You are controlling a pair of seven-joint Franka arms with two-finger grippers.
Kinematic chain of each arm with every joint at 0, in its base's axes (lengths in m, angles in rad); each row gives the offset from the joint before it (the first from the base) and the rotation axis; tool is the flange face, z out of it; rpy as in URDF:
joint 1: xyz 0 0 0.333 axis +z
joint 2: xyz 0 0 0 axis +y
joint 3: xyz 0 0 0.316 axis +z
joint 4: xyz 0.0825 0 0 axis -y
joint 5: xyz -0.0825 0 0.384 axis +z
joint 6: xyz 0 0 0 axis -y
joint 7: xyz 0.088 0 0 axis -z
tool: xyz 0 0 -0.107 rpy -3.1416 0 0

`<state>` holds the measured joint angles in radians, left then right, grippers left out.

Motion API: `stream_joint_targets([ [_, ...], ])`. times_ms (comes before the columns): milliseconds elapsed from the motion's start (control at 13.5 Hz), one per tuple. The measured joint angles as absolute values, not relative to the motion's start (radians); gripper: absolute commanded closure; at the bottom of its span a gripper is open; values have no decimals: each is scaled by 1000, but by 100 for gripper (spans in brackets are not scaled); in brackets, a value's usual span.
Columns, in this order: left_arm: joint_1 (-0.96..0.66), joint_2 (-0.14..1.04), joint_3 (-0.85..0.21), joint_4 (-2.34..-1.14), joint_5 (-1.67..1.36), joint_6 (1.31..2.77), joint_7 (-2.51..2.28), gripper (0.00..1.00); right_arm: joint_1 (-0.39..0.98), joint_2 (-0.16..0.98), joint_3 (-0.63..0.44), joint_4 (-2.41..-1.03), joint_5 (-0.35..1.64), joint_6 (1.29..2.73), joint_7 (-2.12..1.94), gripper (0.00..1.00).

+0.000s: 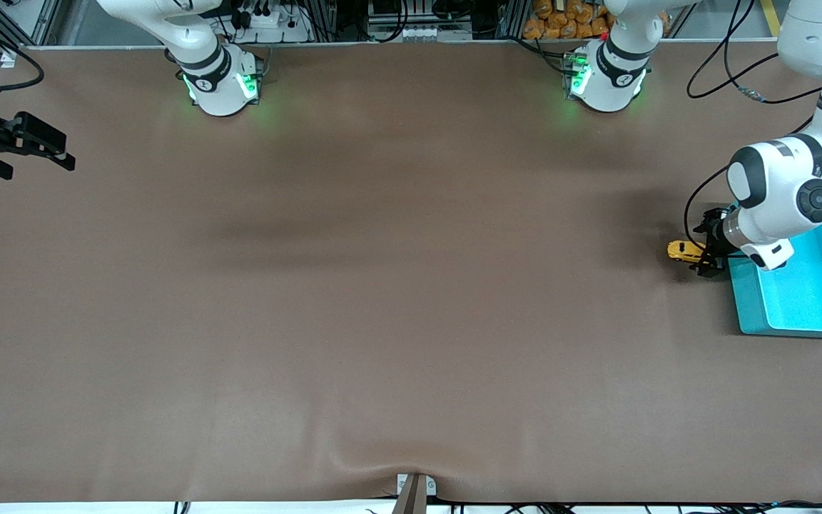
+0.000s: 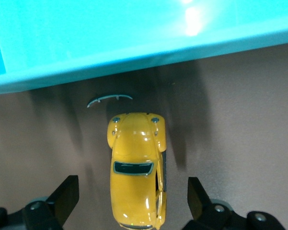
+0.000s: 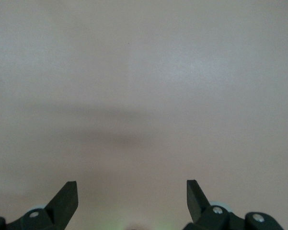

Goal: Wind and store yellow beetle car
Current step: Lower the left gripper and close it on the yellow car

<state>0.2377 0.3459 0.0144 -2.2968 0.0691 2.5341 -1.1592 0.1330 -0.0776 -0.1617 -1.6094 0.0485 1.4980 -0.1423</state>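
Note:
My left gripper closes on the yellow car now. In the left wrist view my fingers stand beside the car's doors, so closing now would catch the car.
The yellow beetle car [image 1: 683, 250] stands on the brown table close beside the teal bin [image 1: 810, 300], at the left arm's end of the table. My left gripper [image 1: 701, 251] is down at the car, open, with one finger on each side of it. In the left wrist view the car [image 2: 136, 158] lies between the fingers [image 2: 67, 194] with a gap on both sides, its nose toward the bin's wall [image 2: 134, 43]. My right gripper [image 1: 33, 146] is open and empty over the table's edge at the right arm's end, where that arm waits. The right wrist view shows its gripper [image 3: 132, 194] over bare table.
A small curved grey strip [image 2: 109, 99] lies on the table between the car's nose and the bin. The two robot bases [image 1: 222, 82] stand along the table's back edge. The brown mat has a wrinkle near the front edge [image 1: 411, 464].

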Motion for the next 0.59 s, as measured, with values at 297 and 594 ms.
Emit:
stream_joint_targets([
  [297, 238, 346, 14, -2305, 72, 2545, -1158, 61, 130, -78, -159, -1610, 49, 1515, -145, 0],
  [594, 236, 343, 13, -2304, 73, 2559, -1157, 81, 130, -78, -158, -1611, 49, 1516, -145, 0],
])
